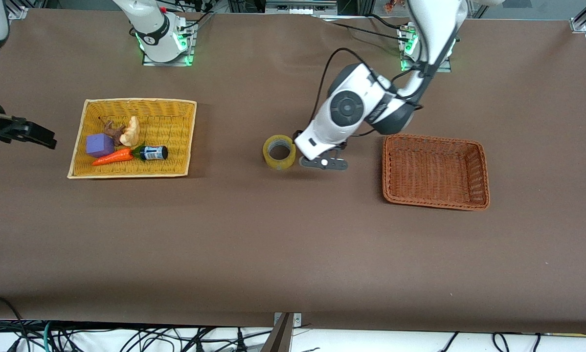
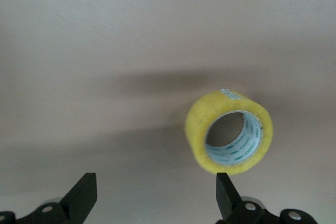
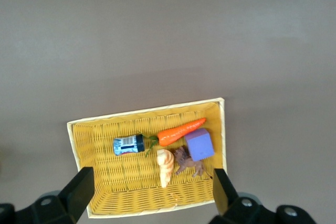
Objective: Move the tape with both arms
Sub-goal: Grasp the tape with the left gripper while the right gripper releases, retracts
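Note:
The tape needs to go into the brown basket, so my left gripper should grab the tape by its yellow outer band next.
The tape is a yellowish ring on the brown table, between the two baskets. It also shows in the left wrist view, with its hole toward the camera. My left gripper is low over the table right beside the tape, on the side toward the brown basket. In its own view the left gripper is open and empty, and the tape lies just off one fingertip. My right gripper waits, raised at the right arm's end of the table beside the yellow basket. It is open and empty.
A yellow wicker basket holds a purple block, a carrot, a small bottle, a pastry and a toy animal; it shows in the right wrist view. An empty brown wicker basket stands toward the left arm's end.

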Available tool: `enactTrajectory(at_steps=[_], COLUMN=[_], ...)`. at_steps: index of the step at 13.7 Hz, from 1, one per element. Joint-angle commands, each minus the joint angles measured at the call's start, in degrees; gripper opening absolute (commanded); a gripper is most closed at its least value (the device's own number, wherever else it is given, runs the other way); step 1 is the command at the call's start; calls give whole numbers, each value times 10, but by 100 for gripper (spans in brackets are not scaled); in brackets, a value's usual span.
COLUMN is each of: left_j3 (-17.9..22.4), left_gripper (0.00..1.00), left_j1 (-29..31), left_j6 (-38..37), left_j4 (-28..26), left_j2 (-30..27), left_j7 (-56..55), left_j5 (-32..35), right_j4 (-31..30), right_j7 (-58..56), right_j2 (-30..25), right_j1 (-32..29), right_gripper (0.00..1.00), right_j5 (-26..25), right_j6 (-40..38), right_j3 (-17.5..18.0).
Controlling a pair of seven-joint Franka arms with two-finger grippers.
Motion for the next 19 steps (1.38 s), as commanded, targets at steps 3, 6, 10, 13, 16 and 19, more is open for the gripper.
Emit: enactTrajectory(at_steps=[3,6,10,13,16,19], left_j3=[11,11,13,13,14,14], left_gripper=[100,100,70,0,0,0], left_j1=[-47,-47,-69,-68,-65,-39], left_j6=[39,81,146,149,145,83], left_j4=[19,20,19,19,19,22], left_j2=[57,84,121,121,117,75], left_j7=[-35,-35,-34,-35,-34,-31], left_j5=[3,52,59,86,86,87], right_j4=[-94,-94,-79,-69,-69,-69], right_j7=[-36,-114,-111,-113,-114,-113], right_j2=[-92,-91,-69,-58,-55,-53], right_j1=[16,62,66,65,62,62], right_gripper=[100,100,100,100,100,100], right_j5=[28,30,40,40,40,39], right_j6=[20,15,13,14,14,14], right_j3=[-46,-107,-107,-107,-110,-110])
